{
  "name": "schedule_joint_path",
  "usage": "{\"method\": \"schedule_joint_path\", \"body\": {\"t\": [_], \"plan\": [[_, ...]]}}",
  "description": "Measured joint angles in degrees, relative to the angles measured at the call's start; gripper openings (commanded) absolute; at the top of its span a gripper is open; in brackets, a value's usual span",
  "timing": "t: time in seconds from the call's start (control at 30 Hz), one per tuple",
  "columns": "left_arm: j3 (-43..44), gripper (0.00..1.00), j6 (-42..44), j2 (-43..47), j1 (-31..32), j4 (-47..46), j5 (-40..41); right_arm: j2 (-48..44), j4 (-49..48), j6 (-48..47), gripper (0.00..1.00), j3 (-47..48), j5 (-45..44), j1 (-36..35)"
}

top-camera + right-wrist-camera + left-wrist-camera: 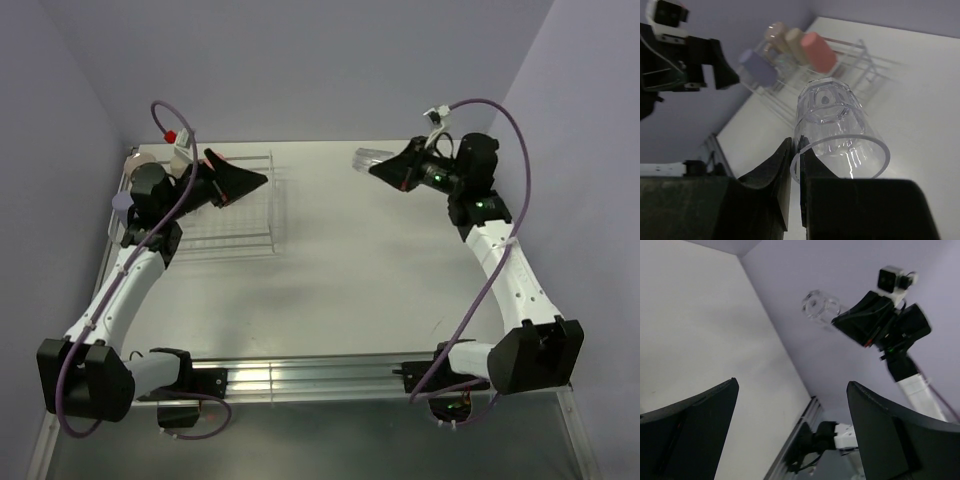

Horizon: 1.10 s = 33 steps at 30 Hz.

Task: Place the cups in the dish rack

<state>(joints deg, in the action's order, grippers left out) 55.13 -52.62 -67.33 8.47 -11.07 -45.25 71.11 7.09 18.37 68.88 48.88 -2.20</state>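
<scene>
My left gripper grabs the clear glass (366, 157) by its free base end next, which leaves the glass's rim free for loading the glass opening-first into the rack.
My right gripper (795, 146) is shut on the rim of a clear glass (832, 120), one wall of it pinched between the fingers. It holds the glass (366, 157) tipped on its side above the table's back right. The dish rack (250, 225) of clear bars stands at the back left. In the right wrist view, a coral-red cup (818, 51), a tan cup (795, 39), a pale pink mug (774, 31) and a lavender cup (758, 69) sit in the rack (860, 56). My left gripper (255, 180) hangs over the rack, open (792, 385) and holding nothing.
A metal rail (300, 375) runs along the near table edge between the two arm bases. Lavender walls close in the table on the left, back and right. The left arm (140, 260) covers the rack's left part in the top view.
</scene>
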Motion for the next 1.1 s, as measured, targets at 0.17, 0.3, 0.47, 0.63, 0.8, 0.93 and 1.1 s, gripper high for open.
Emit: {"method": "schedule_joint_path", "body": {"t": [0.17,0.3,0.47,0.63,0.8,0.93,1.1], "plan": [[-0.92,0.99,-13.38,-0.68,0.94,-10.47,1.44,0.22,-15.89,15.82,0.00,-2.58,-2.95,-10.58],[-0.92,0.99,-20.13,-3.41,4.11,-16.06,2.14,0.20,-23.65,21.11,0.00,-2.45,-3.65,-16.06],[-1.29,0.99,-26.14,-6.80,7.50,-21.11,2.16,0.42,-27.17,23.69,0.00,-2.45,-3.43,-19.43],[-1.53,0.99,-29.94,-7.39,8.94,-27.43,2.12,0.42,-27.61,23.82,0.00,-2.45,-2.93,-21.20],[-1.53,0.99,-31.78,-7.39,10.12,-32.59,1.95,0.46,-27.98,24.02,0.00,-2.47,-2.43,-22.23],[-1.53,0.99,-32.37,-7.39,11.23,-34.12,1.70,0.48,-28.76,24.00,0.00,-2.49,-1.81,-23.65],[-1.53,0.99,-32.39,-7.41,11.89,-34.60,1.57,0.50,-28.98,23.78,0.00,-2.51,-0.87,-25.27]]}}
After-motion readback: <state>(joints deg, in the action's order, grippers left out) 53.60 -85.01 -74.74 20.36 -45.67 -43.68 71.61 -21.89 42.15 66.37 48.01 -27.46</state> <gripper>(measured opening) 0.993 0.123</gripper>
